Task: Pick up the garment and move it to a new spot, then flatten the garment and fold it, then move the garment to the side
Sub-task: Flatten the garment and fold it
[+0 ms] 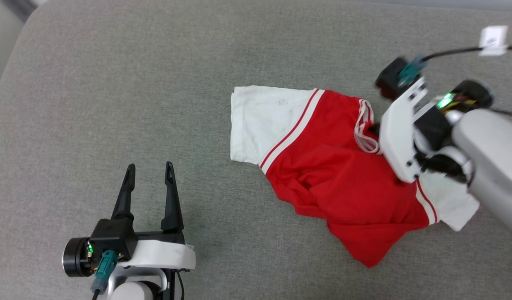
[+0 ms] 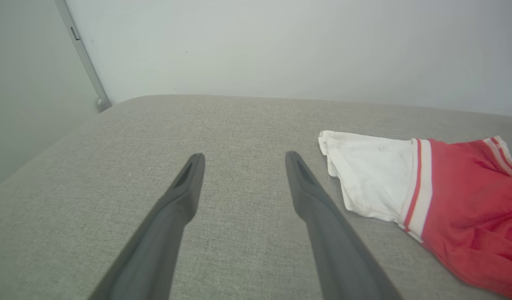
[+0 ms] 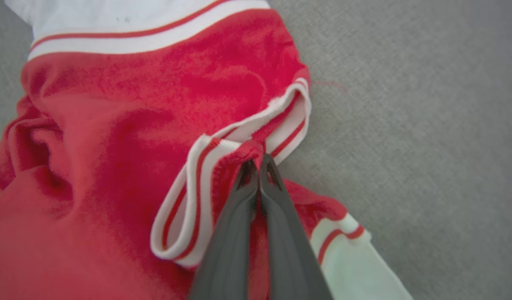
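The garment's white sleeve ends in a loose edge while the red body (image 1: 339, 182) lies bunched, so my left gripper next needs to grab its sleeve hem (image 1: 232, 123) to move the garment.
The garment (image 1: 335, 179) is a red T-shirt with white sleeves, lying crumpled on the grey upholstered surface (image 1: 156, 83), right of centre. One white sleeve (image 1: 264, 121) is spread out to the left. In the right wrist view my right gripper (image 3: 256, 161) is shut on the garment (image 3: 135, 125) at its red-and-white striped collar (image 3: 197, 200). In the head view the pale right wrist (image 1: 401, 137) hides the fingers. My left gripper (image 1: 150, 166) stands open at the lower left, well clear of the shirt, with nothing between its fingers. The left wrist view shows that gripper (image 2: 244, 155) with the garment (image 2: 460, 208) to its right.
The grey surface curves down to a rounded edge at the far left (image 1: 14, 54). A pale wall (image 2: 280, 46) and a metal post (image 2: 83, 54) stand behind it. A dark cable with a white tag (image 1: 493, 39) runs over the top right.
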Controlling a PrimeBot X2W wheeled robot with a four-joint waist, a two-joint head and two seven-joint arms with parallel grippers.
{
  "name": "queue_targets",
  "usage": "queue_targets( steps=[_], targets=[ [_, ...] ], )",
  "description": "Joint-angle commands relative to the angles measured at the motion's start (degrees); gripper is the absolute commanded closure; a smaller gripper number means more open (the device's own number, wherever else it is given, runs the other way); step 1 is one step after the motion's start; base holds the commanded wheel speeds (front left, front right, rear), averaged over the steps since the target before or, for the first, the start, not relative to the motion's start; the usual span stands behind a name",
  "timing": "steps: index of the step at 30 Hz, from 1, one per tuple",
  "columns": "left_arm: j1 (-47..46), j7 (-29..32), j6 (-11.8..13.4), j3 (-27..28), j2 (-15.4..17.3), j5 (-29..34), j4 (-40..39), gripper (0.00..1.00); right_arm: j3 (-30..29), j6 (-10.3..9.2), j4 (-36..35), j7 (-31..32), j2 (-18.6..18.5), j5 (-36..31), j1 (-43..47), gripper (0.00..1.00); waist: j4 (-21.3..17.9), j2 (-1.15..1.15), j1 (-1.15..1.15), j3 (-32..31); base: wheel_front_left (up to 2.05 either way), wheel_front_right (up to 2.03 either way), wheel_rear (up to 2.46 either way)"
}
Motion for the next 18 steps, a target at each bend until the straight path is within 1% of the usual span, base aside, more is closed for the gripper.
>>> queue_targets(
  steps=[1, 5, 8, 9, 10, 14, 15, 18],
  targets=[
    [-0.98, -0.14, 0.17, -0.06, -0.06, -0.14, 0.18, 0.0, 2.53, -0.02, 2.37, 0.41, 1.67, -0.01, -0.71, 1.0, 0.89, 0.0, -0.01, 0.85, 0.0, 0.0, 0.0],
    [-1.33, -0.14, 0.48, -0.01, -0.06, -0.3, 0.52, 0.0, 7.19, -0.01, 6.25, 0.04, 3.59, 1.82, 0.38, 1.0, 0.95, 0.0, -0.01, 0.71, 0.0, 0.0, 0.0],
    [-0.6, -0.14, 0.54, 0.63, -0.07, 0.16, 0.97, 0.0, 8.7, -0.02, 7.53, -3.15, 3.66, 2.37, -0.19, 1.0, 0.02, 0.0, -0.01, -0.28, 0.0, 0.0, 0.0],
    [-0.41, -0.14, 0.5, 0.83, -0.06, 0.34, 1.24, 0.0, 8.84, -0.02, 7.75, -4.9, 3.38, 2.22, -0.73, 0.55, -0.32, 0.0, -0.01, -0.69, 0.0, 0.0, 0.0],
    [-0.35, -0.14, 0.24, 1.03, -0.07, 0.61, 1.48, 0.0, 8.82, -0.02, 7.93, -6.77, 3.11, 2.02, -1.22, 0.0, -0.73, 0.0, -0.01, -1.23, 0.0, 0.0, 0.0],
    [-0.39, -0.14, -1.03, 2.07, 0.45, 1.85, 2.6, 0.0, 8.84, -0.02, 6.95, -15.83, 1.69, 1.06, -2.0, 0.0, -2.6, 0.0, -0.01, -3.69, 0.0, 0.0, 0.0],
    [-0.39, -0.14, -1.03, 2.07, 0.45, 1.85, 2.6, 0.0, 8.84, -0.02, 6.95, -15.83, 1.69, 1.06, -2.0, 0.0, -2.6, 0.0, -0.01, -3.69, 0.0, 0.0, 0.0],
    [-1.67, -0.14, -2.05, 2.73, 1.48, 2.73, 3.19, 0.0, 6.96, -0.03, 6.44, -24.59, -0.26, -0.4, -1.25, 0.0, -3.87, 0.0, -0.01, -5.27, 0.0, 0.0, 0.0]
  ],
)
